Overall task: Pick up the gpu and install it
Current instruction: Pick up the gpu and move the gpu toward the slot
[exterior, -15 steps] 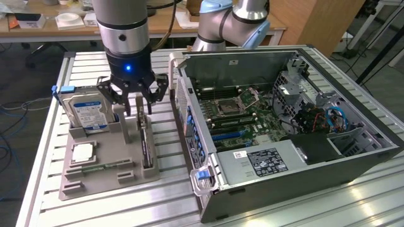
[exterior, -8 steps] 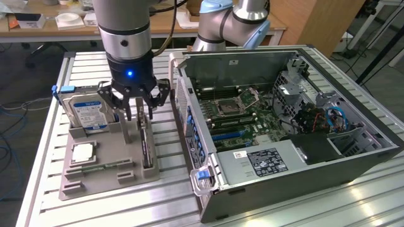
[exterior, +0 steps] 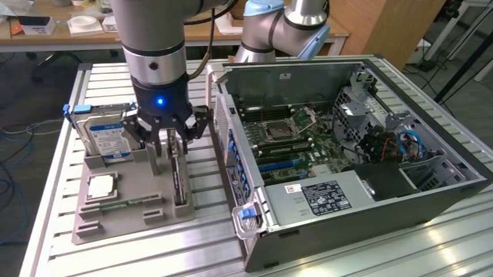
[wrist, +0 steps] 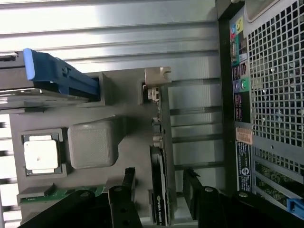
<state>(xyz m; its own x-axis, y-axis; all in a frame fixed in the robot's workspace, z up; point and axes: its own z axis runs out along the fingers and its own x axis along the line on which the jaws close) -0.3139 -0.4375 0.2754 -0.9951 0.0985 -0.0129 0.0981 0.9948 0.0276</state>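
My gripper's fingers hang above the GPU's top edge (exterior: 176, 161), high over the grey holder tray (exterior: 115, 222). It is too early to close and would miss, so it lowers first.
The gpu (exterior: 179, 180) is a thin dark card standing on edge in a slot of the grey holder tray (exterior: 115, 222), left of the computer case in the exterior view. In the wrist view I see the gpu (wrist: 160, 166) edge-on, its silver end bracket (wrist: 156, 78) at the far end. My gripper (exterior: 171, 147) hangs directly over the card's top edge. It is open, and the gripper (wrist: 159, 192) has one black finger (wrist: 126, 187) on each side of the card with a gap to it. Nothing is held.
The open computer case (exterior: 431, 190) lies to the exterior view's right, motherboard (exterior: 301, 135) exposed; its perforated rear panel (wrist: 275, 71) is close beside the tray. The tray also holds a hard drive (exterior: 108, 135) in a blue carrier, a processor (exterior: 100, 186) and a green memory stick (exterior: 127, 203).
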